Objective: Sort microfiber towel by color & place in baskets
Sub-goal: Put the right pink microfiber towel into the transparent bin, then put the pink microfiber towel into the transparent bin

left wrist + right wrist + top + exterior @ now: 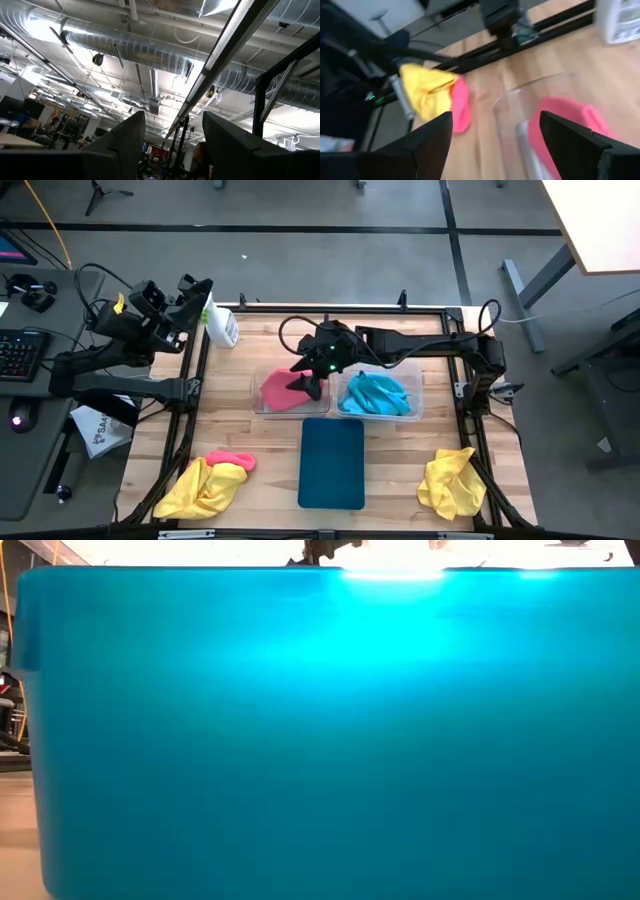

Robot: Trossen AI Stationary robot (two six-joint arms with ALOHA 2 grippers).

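The pink towel beside the yellow one (pixel 205 485) needs to be sorted into the clear bin, so my left gripper will grab the pink towel by its bunched fold of cloth next.
My right gripper (pixel 305 386) is open over the left clear tub (pixel 262 402), which holds a pink towel (pixel 278 388). In the right wrist view the gripper (pixel 495 145) holds nothing, and the pink towel (pixel 567 117) lies in the tub (pixel 520 100) below the fingers. The right clear tub (pixel 412 380) holds several cyan towels (pixel 378 394). The dark teal tray (pixel 332 462) lies bare in front of the tubs. A yellow towel (pixel 200 490) with a pink one (pixel 232 460) lies near left, and a yellow towel (pixel 450 482) near right. My left gripper (pixel 172 150) is open and points at the ceiling.
A white spray bottle (pixel 222 326) stands at the far left of the table. The left arm (pixel 150 315) waits beyond the table's left edge. The teal tray's wall (pixel 320 740) fills the low view. Bare wood lies between the tray and the towel piles.
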